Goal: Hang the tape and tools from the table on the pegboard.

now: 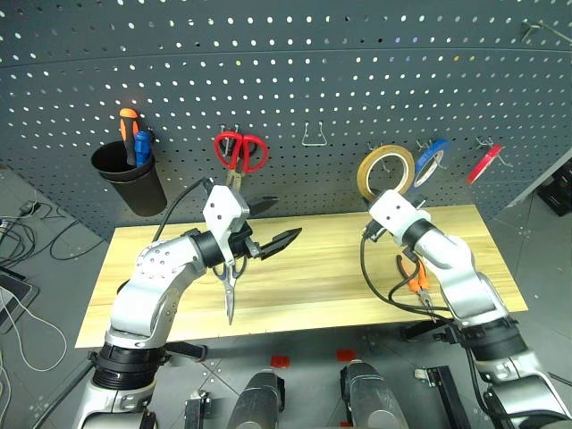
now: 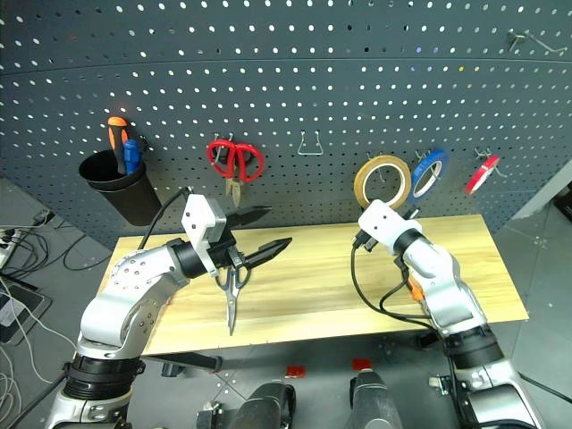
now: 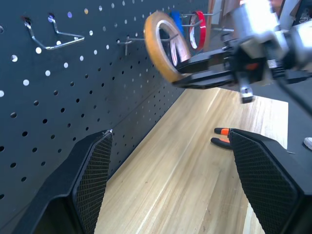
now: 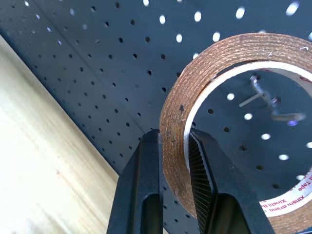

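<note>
The metal hook reaches into the yellowish-tan tape's hollow centre in the right wrist view. The tape would hang, so my right gripper should open.
My right gripper [image 4: 187,161] is shut on the wall of the yellowish-tan tape [image 1: 386,170]. It holds the ring upright, close against the pegboard [image 1: 295,71], with a thin metal hook [image 4: 265,100] showing through the hollow centre. My left gripper [image 1: 279,222] stands open over the table [image 1: 331,268], level and pointing right, with nothing between its fingers. The black-handled scissors [image 1: 231,281] are just under it, blades pointing at the front edge. I cannot tell whether they hang from it or lie on the wood. The orange-and-black pliers [image 1: 416,281] lie on the table by my right arm.
Red-handled scissors [image 1: 239,152], a blue tape roll [image 1: 431,159] and a red tape roll [image 1: 485,163] hang on the pegboard. A black cup [image 1: 131,183] with orange and blue screwdrivers hangs at the left. An empty wire hook [image 1: 313,136] sits between the red scissors and the tape.
</note>
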Robot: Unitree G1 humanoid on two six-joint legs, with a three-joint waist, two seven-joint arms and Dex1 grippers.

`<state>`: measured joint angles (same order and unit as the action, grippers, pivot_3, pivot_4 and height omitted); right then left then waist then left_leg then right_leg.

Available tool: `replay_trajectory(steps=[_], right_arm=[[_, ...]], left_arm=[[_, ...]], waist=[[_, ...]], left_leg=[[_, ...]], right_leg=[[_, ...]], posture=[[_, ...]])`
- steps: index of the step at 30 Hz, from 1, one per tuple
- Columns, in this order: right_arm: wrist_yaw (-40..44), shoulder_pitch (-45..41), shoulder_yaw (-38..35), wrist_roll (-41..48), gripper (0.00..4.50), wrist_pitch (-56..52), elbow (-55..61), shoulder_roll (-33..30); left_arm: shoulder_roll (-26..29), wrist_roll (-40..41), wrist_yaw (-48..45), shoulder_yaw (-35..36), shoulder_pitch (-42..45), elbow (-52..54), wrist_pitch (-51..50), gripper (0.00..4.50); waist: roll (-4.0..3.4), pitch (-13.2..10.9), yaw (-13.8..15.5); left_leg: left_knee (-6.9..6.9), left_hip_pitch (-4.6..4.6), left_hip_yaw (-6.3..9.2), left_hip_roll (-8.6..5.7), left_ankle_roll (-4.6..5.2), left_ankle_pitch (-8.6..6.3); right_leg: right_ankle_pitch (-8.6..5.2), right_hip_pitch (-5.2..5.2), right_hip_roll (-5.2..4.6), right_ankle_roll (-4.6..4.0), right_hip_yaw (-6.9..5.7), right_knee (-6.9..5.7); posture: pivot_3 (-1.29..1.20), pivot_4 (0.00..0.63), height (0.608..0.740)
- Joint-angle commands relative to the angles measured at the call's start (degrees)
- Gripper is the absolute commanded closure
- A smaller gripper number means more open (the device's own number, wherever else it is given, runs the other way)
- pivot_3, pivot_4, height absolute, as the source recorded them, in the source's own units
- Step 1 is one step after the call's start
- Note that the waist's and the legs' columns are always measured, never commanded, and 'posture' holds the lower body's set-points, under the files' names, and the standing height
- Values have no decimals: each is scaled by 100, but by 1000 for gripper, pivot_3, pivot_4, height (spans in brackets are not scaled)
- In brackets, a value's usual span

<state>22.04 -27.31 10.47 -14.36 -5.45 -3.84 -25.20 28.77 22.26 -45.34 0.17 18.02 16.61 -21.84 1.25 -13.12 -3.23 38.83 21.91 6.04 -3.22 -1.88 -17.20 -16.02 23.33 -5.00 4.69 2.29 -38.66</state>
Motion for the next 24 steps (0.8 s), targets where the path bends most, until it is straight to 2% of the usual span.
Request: replay_trajectory(steps=[1,6,9,12,14,18,24], right_arm=[[9,-213,-159,205,3699,274,-129,81],[37,493,-345,363,2120,-358,568,136],[-54,1240,-665,559,1059,-1445,1279,319],[-228,1868,-1060,717,68,-2983,1810,595],[-412,2093,-1258,748,27,-3870,2029,778],[-673,2000,-1468,830,27,-4865,2038,1069],[-870,1457,-1520,909,27,-4950,1040,1016]], left_arm=[[15,-46,30,-64,94,192,114,506],[92,-200,-97,-154,139,14,291,506],[316,-379,-355,-270,87,-184,504,506],[604,-583,-760,-409,100,-561,822,506],[701,-665,-960,-494,171,-777,1000,506],[649,-790,-1164,-688,323,-1019,1256,506],[535,-911,-1279,-933,385,-1078,1428,506]], waist=[[0,0,-1],[0,0,24],[0,0,40],[-1,1,27],[-3,1,8],[-3,1,-15],[-3,1,-49]], left_leg=[[0,1,0,-1,0,0],[0,4,0,0,0,0],[-1,8,2,-1,0,0],[-1,8,0,-3,1,0],[-1,3,0,-4,2,-1],[-1,0,0,-4,10,-6],[-1,2,-5,-5,9,-5]], right_leg=[[0,1,0,0,1,0],[0,2,-1,0,1,4],[0,4,-2,0,-1,5],[0,5,-3,0,4,-1],[0,6,-3,-1,6,-10],[0,7,-2,-1,6,-17],[0,11,-2,-1,9,-15]], posture=[[-43,185,740],[-53,186,740],[-67,189,740],[-76,191,740],[-84,192,740],[-96,193,740],[-100,193,740]])
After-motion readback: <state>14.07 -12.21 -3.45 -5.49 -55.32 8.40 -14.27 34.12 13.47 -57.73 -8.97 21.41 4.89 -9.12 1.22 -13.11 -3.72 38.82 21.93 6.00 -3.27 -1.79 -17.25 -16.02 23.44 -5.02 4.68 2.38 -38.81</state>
